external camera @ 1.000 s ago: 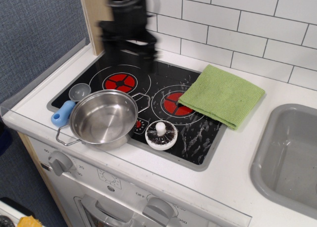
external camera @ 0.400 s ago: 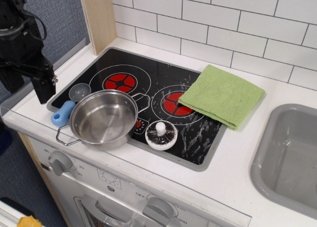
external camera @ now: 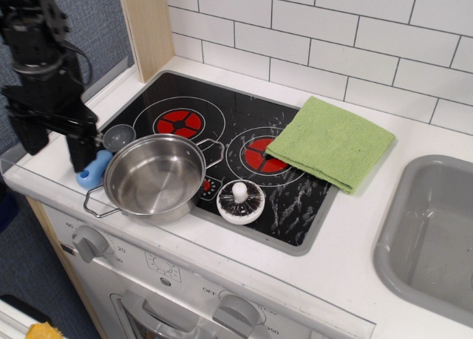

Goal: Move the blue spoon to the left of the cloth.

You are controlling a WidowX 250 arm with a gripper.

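My gripper grabs the spoon by its light-blue handle (external camera: 94, 170) next, to move the blue spoon beside the green cloth.
The blue spoon (external camera: 100, 162) lies at the stove's front left corner, its light-blue handle toward the counter edge and its grey bowl (external camera: 118, 137) just behind the steel pot. The light-green cloth (external camera: 331, 142) lies folded over the back right of the hob. My black gripper (external camera: 56, 143) hangs at the far left, open, its fingers (external camera: 77, 151) pointing down just left of the spoon's handle. It holds nothing.
A steel pot (external camera: 154, 176) stands at the front left of the hob (external camera: 229, 125), right of the spoon. An upturned white toy mushroom (external camera: 241, 201) lies at the front centre. A grey sink (external camera: 432, 235) is at the right. A wooden post (external camera: 146, 25) stands behind.
The gripper swung from above the back of the hob to the far left, then came lower and closer to the spoon's handle. The spoon, pot, mushroom and cloth have not moved.
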